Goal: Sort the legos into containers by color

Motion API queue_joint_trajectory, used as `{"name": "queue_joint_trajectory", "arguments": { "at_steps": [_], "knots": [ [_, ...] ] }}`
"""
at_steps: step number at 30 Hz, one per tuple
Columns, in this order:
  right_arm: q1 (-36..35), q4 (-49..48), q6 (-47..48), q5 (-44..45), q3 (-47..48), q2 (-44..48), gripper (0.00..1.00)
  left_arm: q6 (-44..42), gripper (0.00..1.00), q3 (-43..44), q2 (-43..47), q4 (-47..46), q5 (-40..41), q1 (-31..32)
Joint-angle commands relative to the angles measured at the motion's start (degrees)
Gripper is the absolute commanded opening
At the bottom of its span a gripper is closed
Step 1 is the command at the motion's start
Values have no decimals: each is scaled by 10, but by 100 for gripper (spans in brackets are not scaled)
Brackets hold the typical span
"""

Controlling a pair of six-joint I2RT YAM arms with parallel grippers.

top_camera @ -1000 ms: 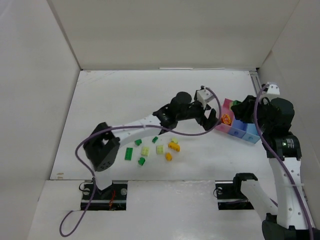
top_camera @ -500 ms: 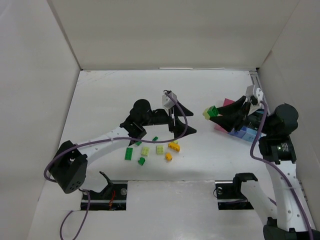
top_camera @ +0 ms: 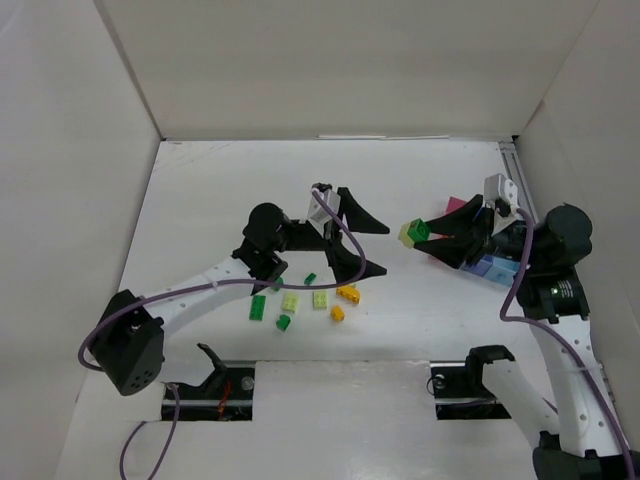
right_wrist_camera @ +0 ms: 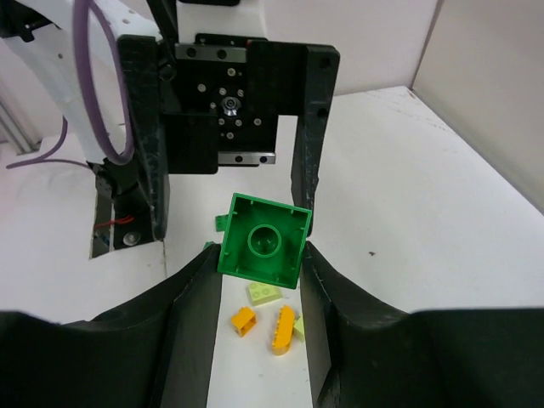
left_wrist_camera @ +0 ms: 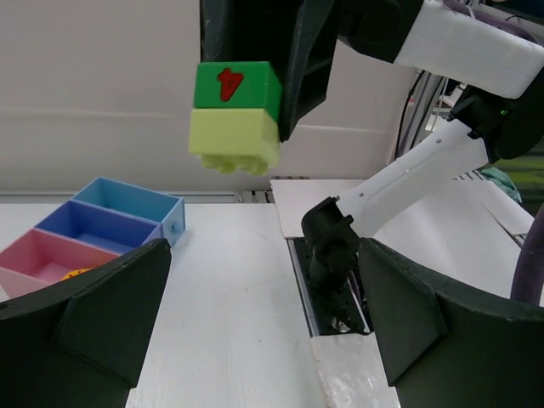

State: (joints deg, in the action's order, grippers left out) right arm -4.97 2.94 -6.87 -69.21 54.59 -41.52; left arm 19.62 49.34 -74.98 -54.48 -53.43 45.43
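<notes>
I should grab the pale yellow-green lego by its exposed sides with my left gripper next. The dark green brick then stays free to be separated.
My right gripper [top_camera: 425,237] is shut on a dark green brick stacked on a pale yellow-green brick [top_camera: 414,232], held in the air left of the containers. The stack shows in the left wrist view [left_wrist_camera: 235,115], and the green brick's hollow underside shows in the right wrist view [right_wrist_camera: 263,240] between my fingers. My left gripper [top_camera: 365,243] is open and empty, raised over the loose legos [top_camera: 318,298]. The pink bin [left_wrist_camera: 51,259], dark blue bin [left_wrist_camera: 89,228] and light blue bin [left_wrist_camera: 127,201] stand in a row. An orange-yellow piece [left_wrist_camera: 76,272] lies in the pink bin.
Loose dark green [top_camera: 257,307], pale yellow-green [top_camera: 290,301] and orange-yellow [top_camera: 348,293] bricks lie near the table's front middle. White walls enclose the table on three sides. A metal rail [top_camera: 510,165] runs along the right edge. The bins [top_camera: 455,207] are partly hidden behind my right arm.
My left gripper has pulled back from the pink bin toward the middle and stands open. My right gripper has moved left off the bins with the stacked bricks in it.
</notes>
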Motion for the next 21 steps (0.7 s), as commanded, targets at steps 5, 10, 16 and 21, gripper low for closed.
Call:
{"name": "queue_joint_trajectory", "arguments": {
  "at_steps": [5,10,16,21],
  "knots": [
    [-38,-29,-2,32,3,-23,0,13,90,63,-21,-27,-21,2],
    [-73,-29,4,58,8,-45,0,27,86,94,-53,-27,-26,2],
    [-79,-29,9,78,18,-52,0,32,69,114,-66,-27,-37,2],
    [-79,-29,9,78,24,-63,0,32,39,114,-71,-33,-37,2]
  ]
}}
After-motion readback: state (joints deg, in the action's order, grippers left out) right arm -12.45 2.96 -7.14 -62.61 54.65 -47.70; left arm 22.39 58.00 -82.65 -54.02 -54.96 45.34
